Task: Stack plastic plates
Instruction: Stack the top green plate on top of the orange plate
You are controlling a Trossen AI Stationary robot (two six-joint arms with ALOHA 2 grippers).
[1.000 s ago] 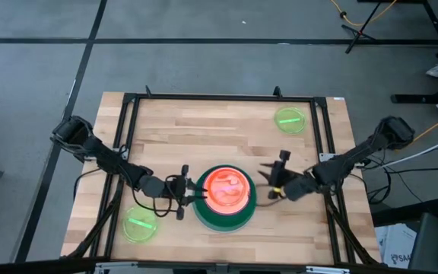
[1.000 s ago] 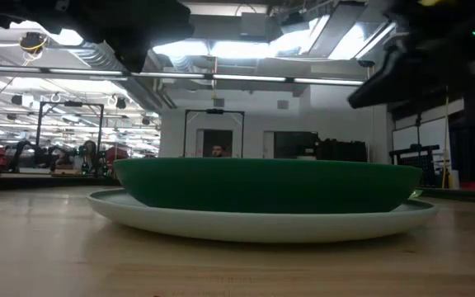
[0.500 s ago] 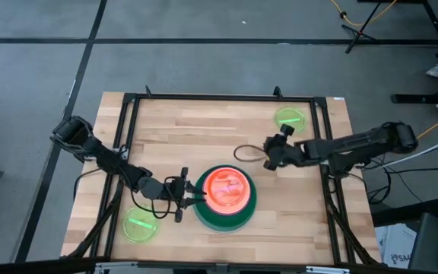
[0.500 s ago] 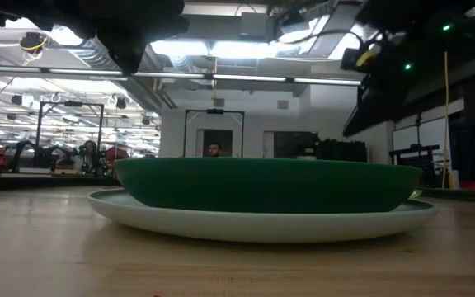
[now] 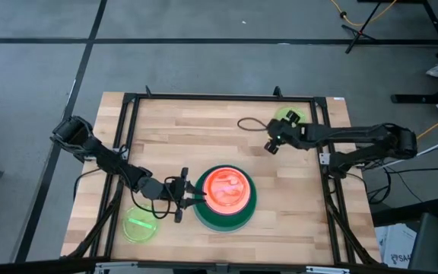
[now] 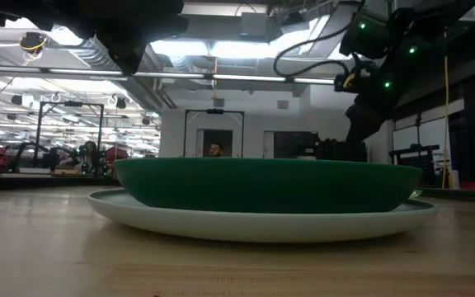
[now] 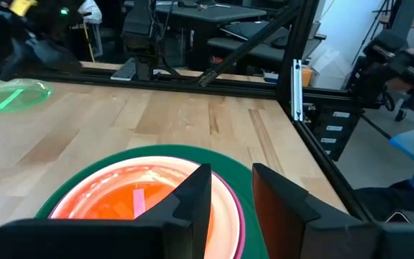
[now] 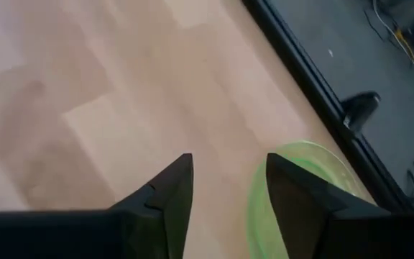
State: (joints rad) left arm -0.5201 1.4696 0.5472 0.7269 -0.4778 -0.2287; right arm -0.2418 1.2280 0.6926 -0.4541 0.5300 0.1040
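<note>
I should add the lime green plate at the far right to the plate stack, so I should grab it next with my right gripper by its rim.
A stack of plates sits near the table's middle. From the low view its base is a pale grey-green plate with a dark green plate on it. A magenta rim and a translucent orange plate show on top. My left gripper is open at the stack's left rim. One lime green plate lies flat near the left front corner. The other lime green plate lies at the far right. My right gripper hovers open beside that plate.
A black metal frame runs round the table top and its rails stand along the left and right sides. Bare wood lies between the stack and the far edge. A cable loop hangs from the right arm over the far part of the table.
My right gripper has swung away from the stack's right side toward the far edge, and now sits beside the far lime green plate with its arm stretched out. The left gripper and all plates have stayed where they were.
</note>
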